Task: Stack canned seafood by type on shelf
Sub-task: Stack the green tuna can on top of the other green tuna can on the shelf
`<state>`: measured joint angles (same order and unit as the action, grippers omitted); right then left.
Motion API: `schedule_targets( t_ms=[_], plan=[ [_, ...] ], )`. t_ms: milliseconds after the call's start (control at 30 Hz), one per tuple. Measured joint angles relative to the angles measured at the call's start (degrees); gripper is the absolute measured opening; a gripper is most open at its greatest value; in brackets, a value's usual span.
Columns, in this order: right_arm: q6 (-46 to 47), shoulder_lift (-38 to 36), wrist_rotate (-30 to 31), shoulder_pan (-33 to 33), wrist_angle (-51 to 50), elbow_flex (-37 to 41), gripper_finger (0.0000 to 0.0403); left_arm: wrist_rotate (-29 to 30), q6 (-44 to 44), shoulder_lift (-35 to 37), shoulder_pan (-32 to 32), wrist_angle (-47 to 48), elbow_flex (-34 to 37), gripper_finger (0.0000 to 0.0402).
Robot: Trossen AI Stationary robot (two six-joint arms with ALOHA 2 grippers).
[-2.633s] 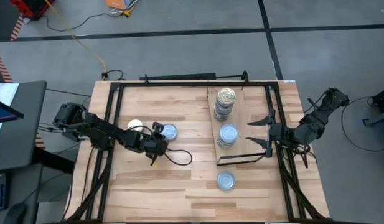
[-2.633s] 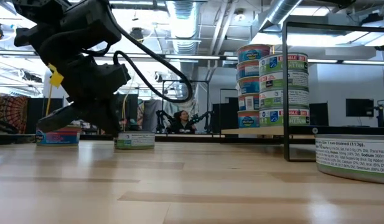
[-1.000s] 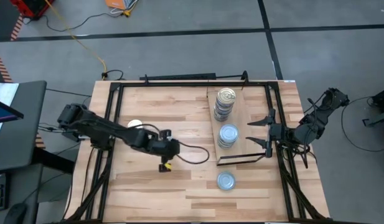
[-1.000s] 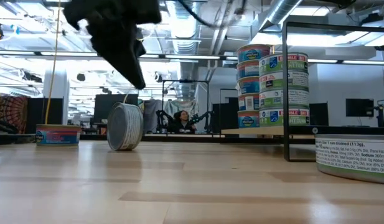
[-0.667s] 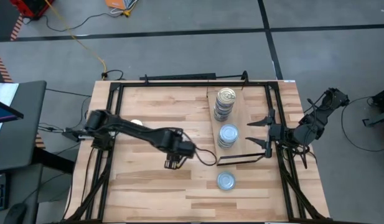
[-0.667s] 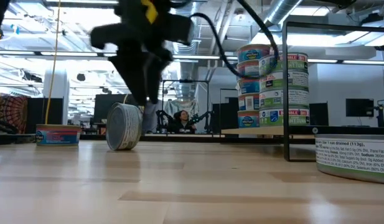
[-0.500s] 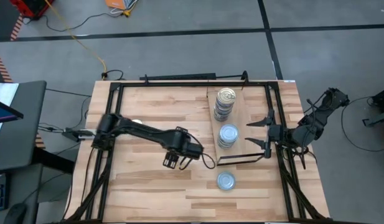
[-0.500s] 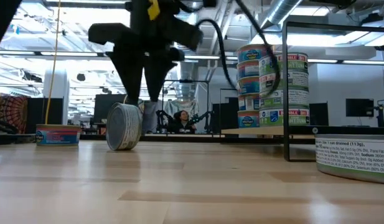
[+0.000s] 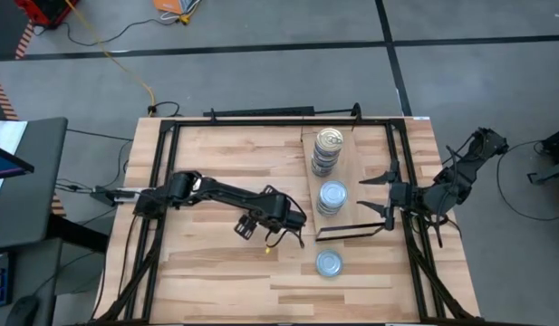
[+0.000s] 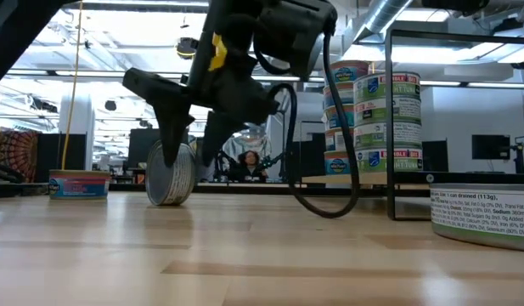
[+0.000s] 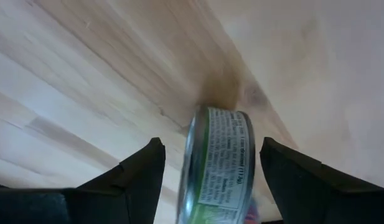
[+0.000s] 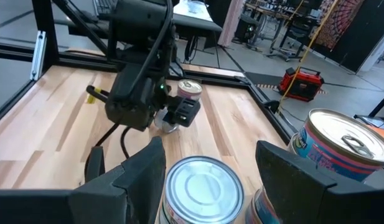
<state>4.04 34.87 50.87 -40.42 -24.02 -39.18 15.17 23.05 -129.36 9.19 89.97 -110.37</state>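
Observation:
I should next grab the green-labelled tin by its flat ends with my left gripper, so that I can add the tin to the silver-topped stack.
A tin (image 11: 221, 163) stands on its rim on the table (image 9: 207, 272), left of the shelf (image 9: 356, 154); it also shows in the low view (image 10: 168, 177). My left gripper (image 9: 246, 226) points down over it, open, one finger on each side with a gap showing at both (image 11: 210, 144). From above, the gripper hides the tin. On the shelf stand a gold-topped stack (image 9: 327, 145) and a silvery-topped stack (image 9: 332, 196). My right gripper (image 9: 375, 192) waits open at the shelf's right side, holding nothing.
One silvery tin (image 9: 328, 263) lies flat on the table near the shelf's front end. Another tin (image 10: 77, 184) lies flat at the table's left, gold top up (image 12: 190, 88). The left arm's cable (image 9: 288, 237) loops over the table. Black frame rails (image 9: 161, 172) run along the table's sides.
My left arm has stretched toward the table's right. Its gripper has rolled and tipped to point down, opened, and come down, and now its fingers straddle the tin. The tin has stayed standing on its rim.

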Motion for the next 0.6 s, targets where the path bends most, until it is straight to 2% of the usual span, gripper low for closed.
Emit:
schedule_targets(
  t_ms=[133, 367, 600],
  plan=[
    [-0.01, 0.00, 0.00, 0.00, 0.05, 0.00, 0.0277, 1.37, 3.08, 0.00, 0.03, 0.04, 0.00, 0.0242],
    [0.02, 0.00, 0.00, 0.00, 0.46, 0.00, 0.0277, -1.32, 2.56, -0.02, -0.26, 0.05, 0.00, 0.0198],
    [0.02, 0.00, -0.04, 0.00, 0.43, 0.00, 0.0277, -1.09, -0.27, -0.02, -0.26, 0.07, 0.00, 0.0204]
  ],
)
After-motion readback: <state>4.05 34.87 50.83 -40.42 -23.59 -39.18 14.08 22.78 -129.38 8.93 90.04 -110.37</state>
